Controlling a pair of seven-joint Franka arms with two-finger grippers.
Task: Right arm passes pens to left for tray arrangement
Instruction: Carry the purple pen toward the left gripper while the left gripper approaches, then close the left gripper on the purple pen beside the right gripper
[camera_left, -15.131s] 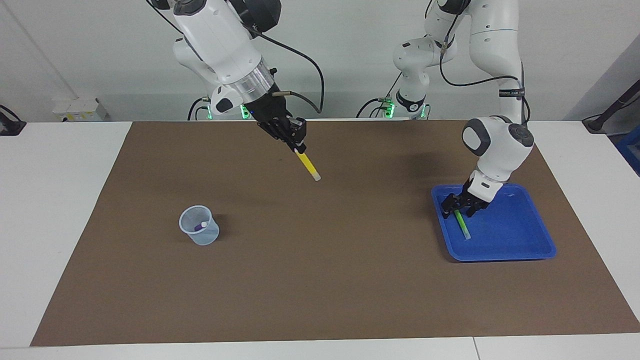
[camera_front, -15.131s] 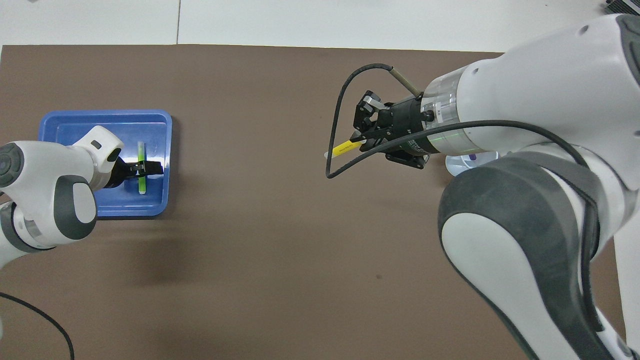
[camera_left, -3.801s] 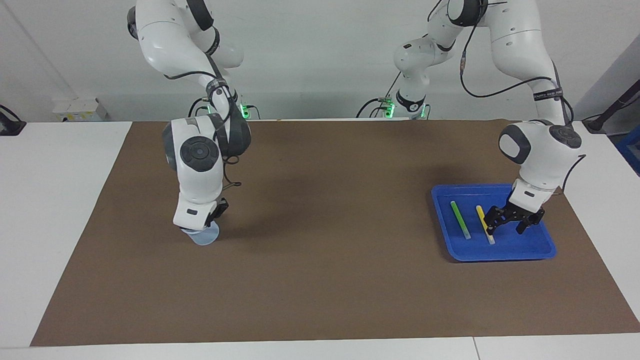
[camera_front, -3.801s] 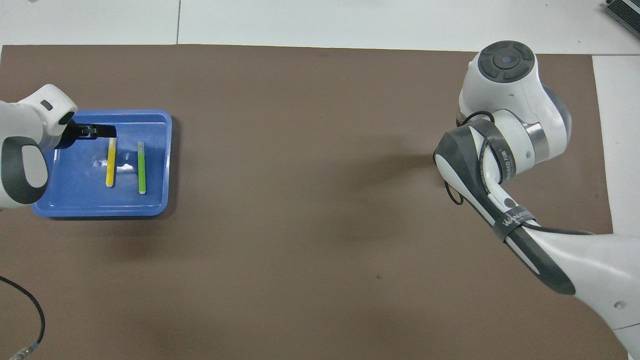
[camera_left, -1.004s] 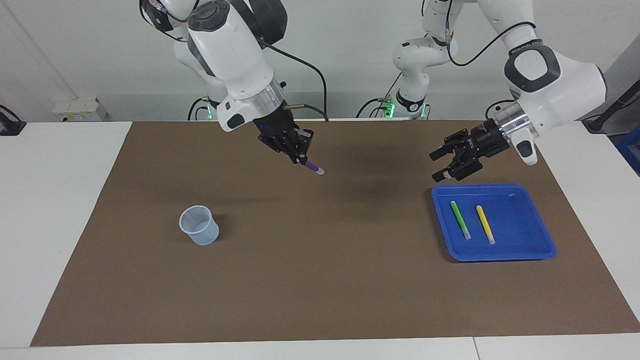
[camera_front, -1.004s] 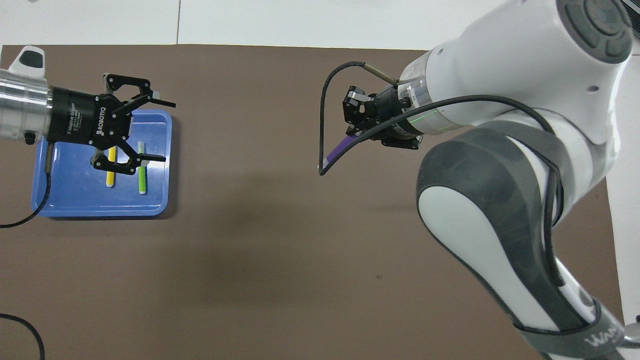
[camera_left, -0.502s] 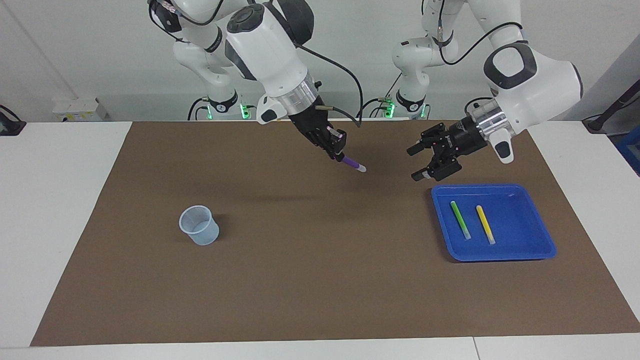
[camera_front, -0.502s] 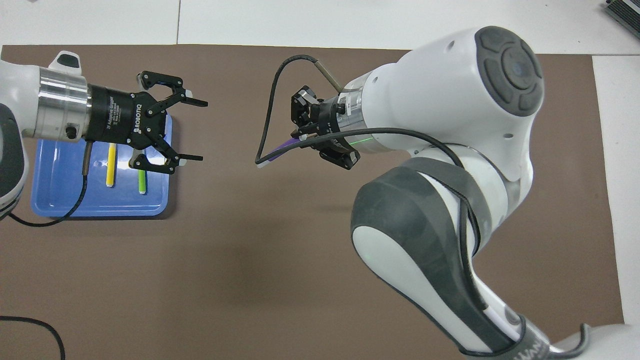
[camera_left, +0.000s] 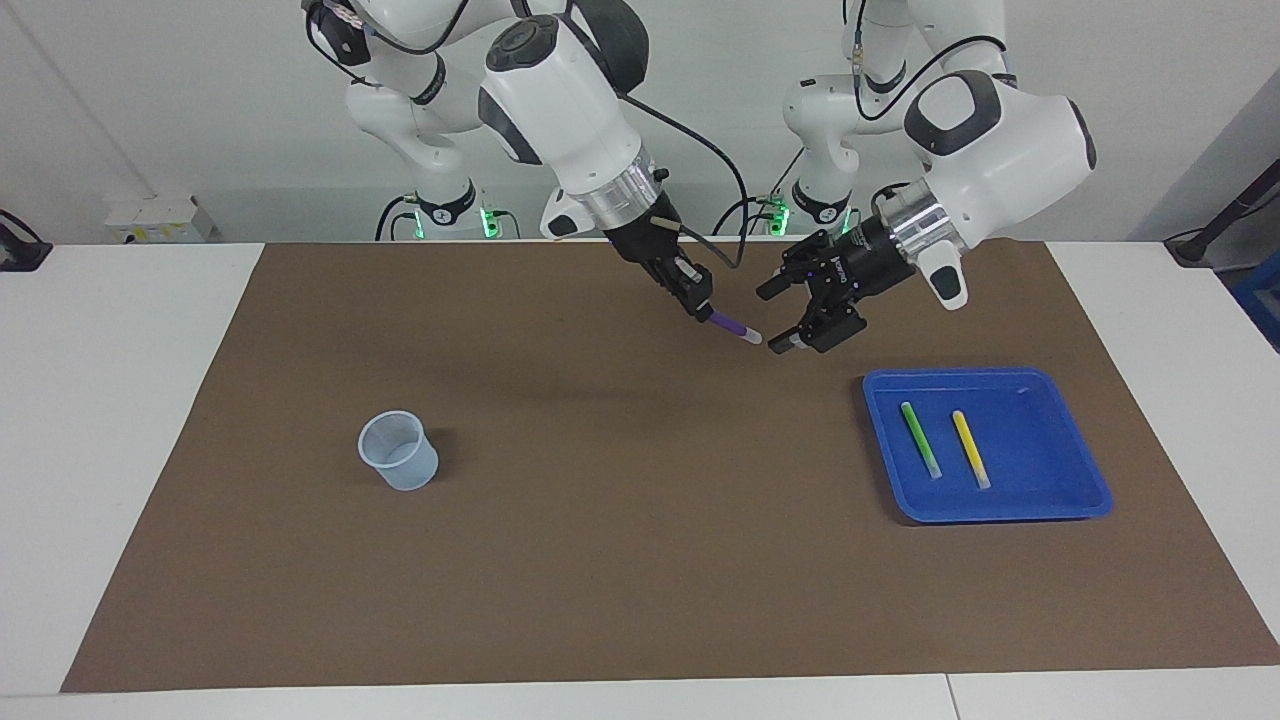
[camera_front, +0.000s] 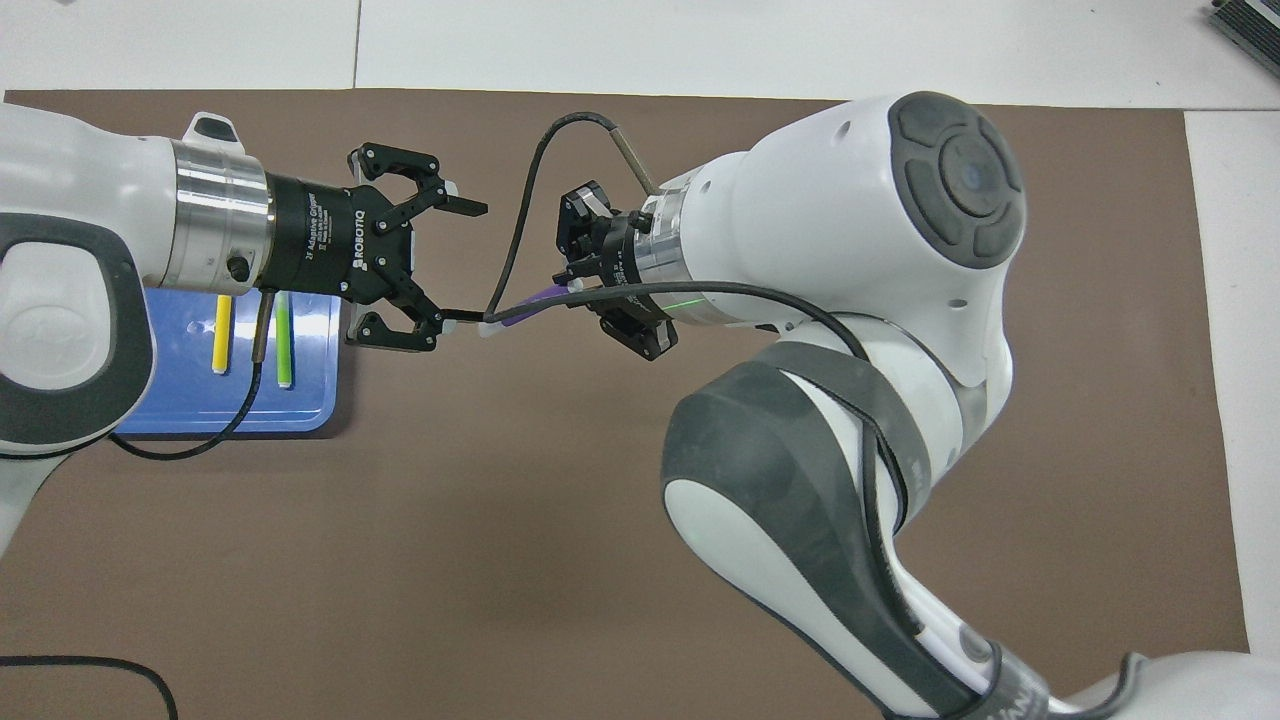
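Note:
My left gripper will grab the purple pen by its whitish-tipped end next, because the fingers of my right gripper are around the opposite end.
My right gripper is shut on the purple pen and holds it in the air over the middle of the brown mat, whitish tip pointing at the left gripper. My left gripper faces it, open. The pen's tip is right at one of its fingertips, and I cannot tell whether they touch. The blue tray lies at the left arm's end of the mat. In it lie the green pen and the yellow pen, side by side.
A small translucent pale-blue cup stands upright on the mat toward the right arm's end; the right arm hides it in the overhead view. A black cable loops out from the right wrist toward the left gripper. White table borders the brown mat.
Both grippers have moved toward each other over the middle of the mat. The left gripper has left the space over the tray, and the purple pen's tip now reaches its open fingers.

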